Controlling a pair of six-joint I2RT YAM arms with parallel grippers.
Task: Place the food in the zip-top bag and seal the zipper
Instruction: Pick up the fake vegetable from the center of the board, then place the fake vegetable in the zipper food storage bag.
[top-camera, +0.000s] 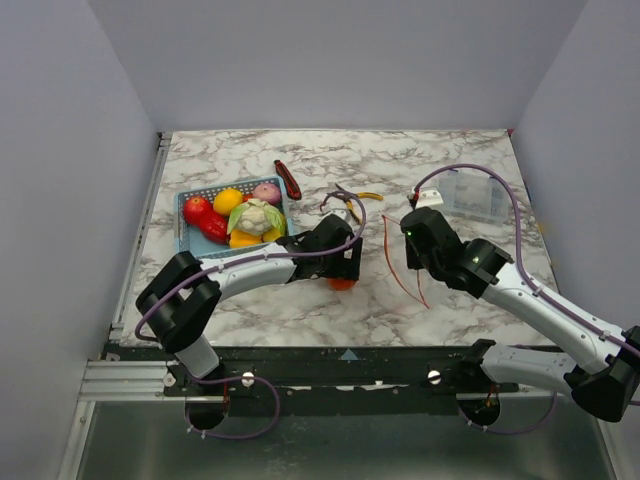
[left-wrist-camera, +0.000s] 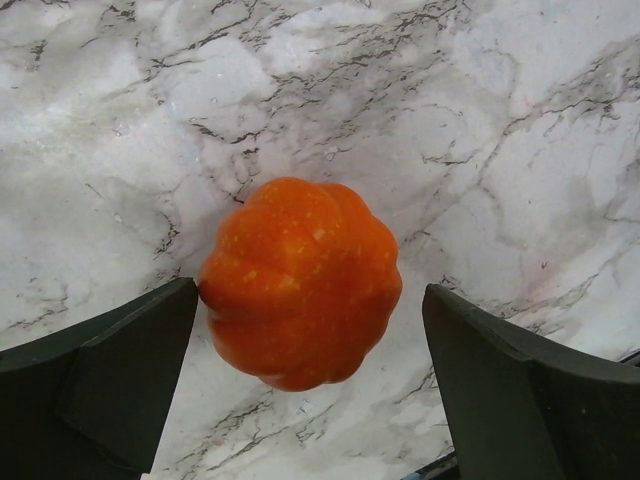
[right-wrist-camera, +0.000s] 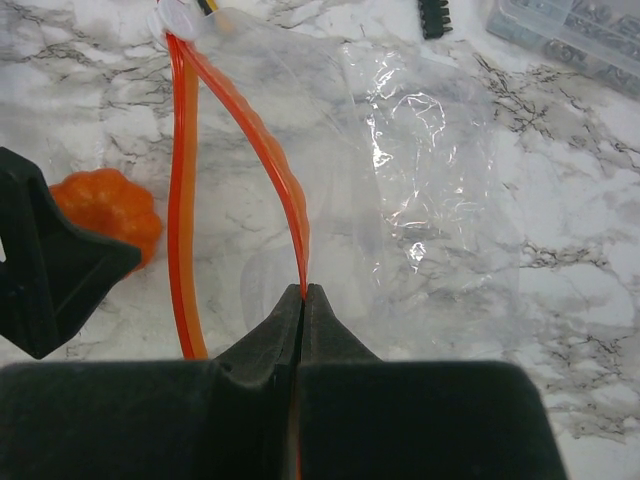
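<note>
The pumpkin toy (top-camera: 342, 284) (left-wrist-camera: 301, 286) is between the left gripper's fingertips, which are level with the middle of the toy's sides, so the left gripper should close. Closing now would hold it.
An orange pumpkin-shaped toy (left-wrist-camera: 300, 280) rests on the marble between the fingers of my left gripper (left-wrist-camera: 310, 385), which is open; the left finger (left-wrist-camera: 110, 380) touches it and the right finger (left-wrist-camera: 530, 400) stands apart. It also shows in the top view (top-camera: 343, 284) under that gripper (top-camera: 345, 272). My right gripper (right-wrist-camera: 303, 300) is shut on the upper orange-red zipper strip (right-wrist-camera: 285, 190) of the clear zip-top bag (right-wrist-camera: 430, 170), holding the mouth open; the lower strip (right-wrist-camera: 183, 230) lies on the table. More food sits in the blue basket (top-camera: 186, 225).
A dark red-handled knife (top-camera: 288, 178) and yellow-handled pliers (top-camera: 362, 196) lie behind the bag. A rigid clear compartment box (top-camera: 478, 196) stands at the back right. The left gripper's finger (right-wrist-camera: 50, 260) shows beside the bag's mouth.
</note>
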